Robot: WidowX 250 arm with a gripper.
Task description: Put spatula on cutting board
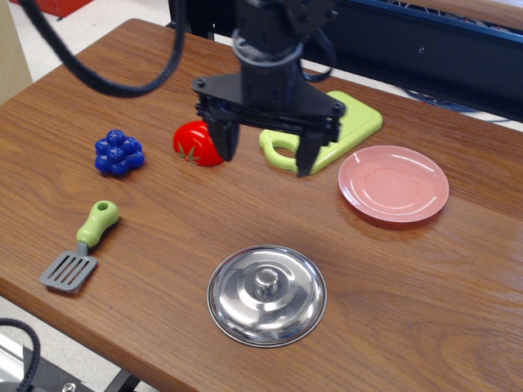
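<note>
My gripper will grab the spatula by its green handle next. Then it will put the spatula on the cutting board.
The spatula lies on the table at the front left, its light-green handle pointing away and its grey slotted blade toward the front edge. The lime-green cutting board lies at the back, right of centre, partly hidden by the arm; its handle hole shows near the right finger. My gripper hangs open and empty above the table between the tomato and the board, far to the right of the spatula.
A red tomato sits just left of the gripper's left finger. Blue grapes lie at the left. A round pink plate is at the right. A steel pot lid lies at the front centre. A black cable hangs at the top left.
</note>
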